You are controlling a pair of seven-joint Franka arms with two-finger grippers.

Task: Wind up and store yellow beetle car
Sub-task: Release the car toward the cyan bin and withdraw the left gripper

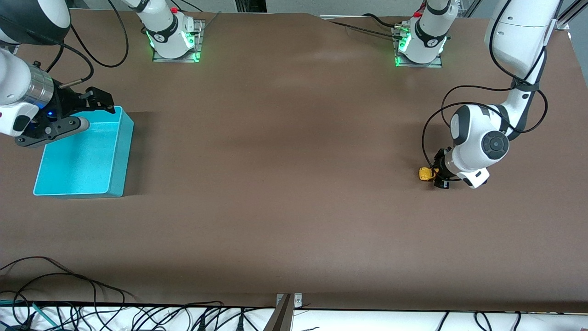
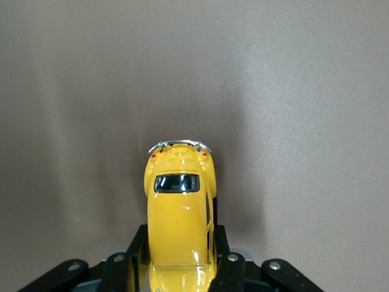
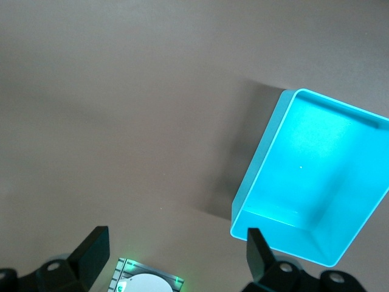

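The yellow beetle car's lower edge [image 1: 425,178] rests on the tabletop in the front view, so it is time for my left gripper to let go of the car.
The yellow beetle car [image 1: 426,174] [image 2: 180,219] rests low on the brown table near the left arm's end. My left gripper [image 1: 435,175] [image 2: 180,252] is shut on its sides, with black fingers [image 2: 137,246] pressed against both flanks and the car's bumper end pointing away from the wrist. The turquoise bin [image 1: 85,156] [image 3: 316,182] stands empty at the right arm's end. Up in the air beside the bin's corner nearest the bases hangs my right gripper [image 1: 98,108] [image 3: 176,243], open with nothing between its fingers.
Both arm bases [image 1: 173,37] [image 1: 420,43] glow green along the table edge farthest from the camera. Loose cables [image 1: 69,294] lie at the edge nearest the camera. Bare brown tabletop [image 1: 285,161] stretches between bin and car.
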